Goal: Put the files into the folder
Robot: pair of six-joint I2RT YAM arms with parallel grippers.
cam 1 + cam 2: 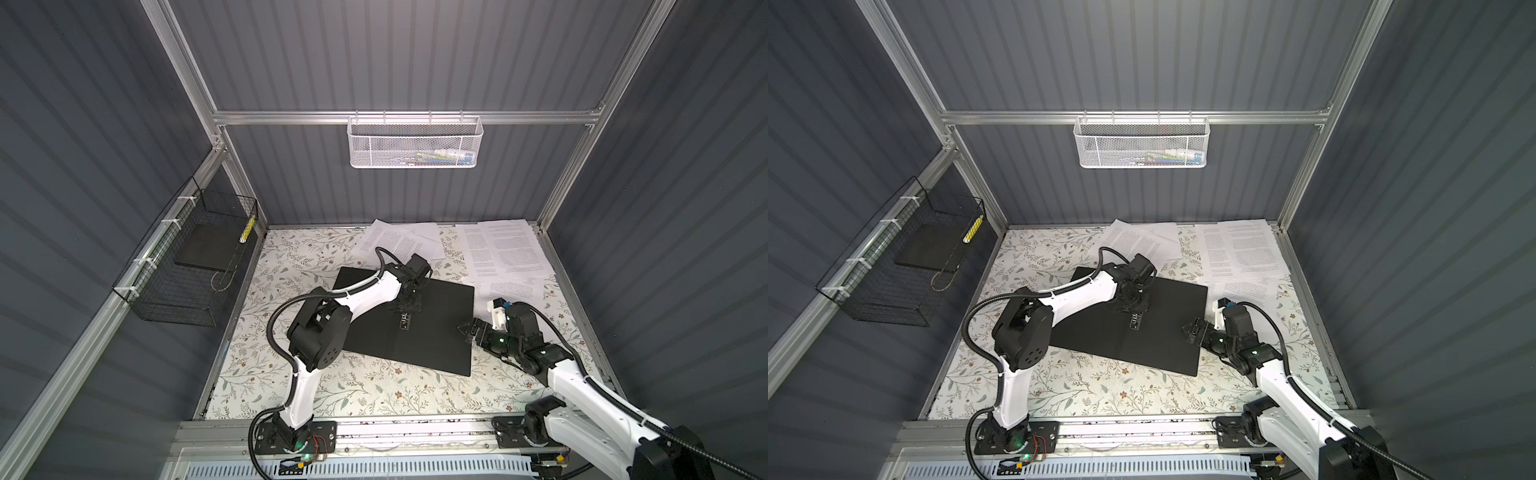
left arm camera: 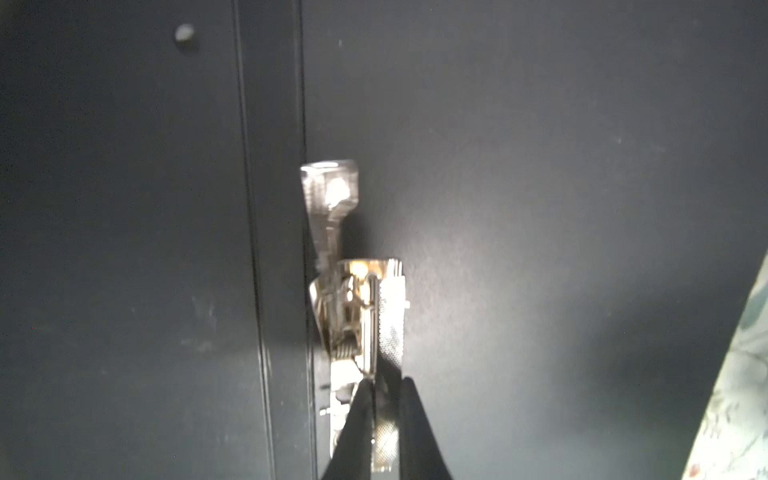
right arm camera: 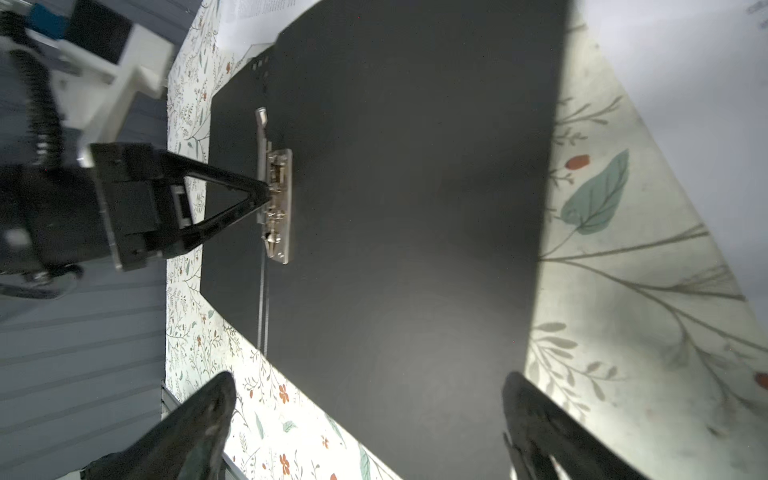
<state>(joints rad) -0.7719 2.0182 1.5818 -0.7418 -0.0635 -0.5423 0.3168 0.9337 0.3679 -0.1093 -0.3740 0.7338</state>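
The black folder's near edge (image 1: pixel 408 361) sits at a slant across the flowered mat, so I need to move the folder about 15 cm to the left and straighten it before my left gripper lets it go.
The black folder (image 1: pixel 436 336) (image 1: pixel 1167 345) lies open and flat on the flowered table mat. Its metal clip (image 1: pixel 405 323) (image 2: pixel 353 307) (image 3: pixel 277 208) sits by the spine crease. My left gripper (image 1: pixel 405 311) (image 1: pixel 1136 309) (image 2: pixel 384 380) reaches down from the far side and is shut on the clip's knurled lever. My right gripper (image 1: pixel 463 330) (image 1: pixel 1188 330) (image 3: pixel 369 376) hovers open at the folder's right edge, nothing between its fingers. The files (image 1: pixel 500 249) (image 1: pixel 1241 249) are white printed sheets spread at the back right, with more files (image 1: pixel 399 243) behind the folder.
A black wire basket (image 1: pixel 183 270) on the left wall holds a dark flat slab. A white mesh basket (image 1: pixel 413 143) hangs on the back wall. Aluminium frame posts and a rail (image 1: pixel 374 432) border the table.
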